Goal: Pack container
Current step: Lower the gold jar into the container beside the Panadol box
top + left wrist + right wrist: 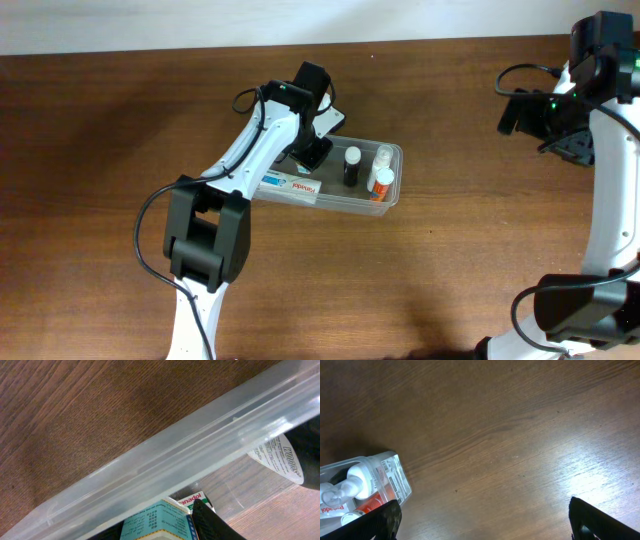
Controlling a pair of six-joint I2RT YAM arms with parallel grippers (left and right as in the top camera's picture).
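Observation:
My left gripper needs to let go of the gold jar. The gold jar is inside the container's side next to the Panadol box, so it would stay in the container.
The clear plastic container [392, 153] lies at mid-table. In it stand a dark bottle [352, 164] and a white and orange bottle [379, 182], and a red and white Panadol box [304, 189] lies flat. My left gripper [312, 150] reaches into the container's left end. In the left wrist view it is shut on the gold jar with a teal label [160, 522] just behind the container's wall [175, 455], with the Panadol box [194, 499] beyond it. My right gripper [485, 527] is open and empty over bare wood at the far right, with the container's end [395, 477] at its left.
The dark bottle's white label [285, 457] shows at the right of the left wrist view. The brown wooden table [470, 260] stretches around the container. The right arm's base [590, 310] stands at the front right, the left arm's base [205, 250] at the front left.

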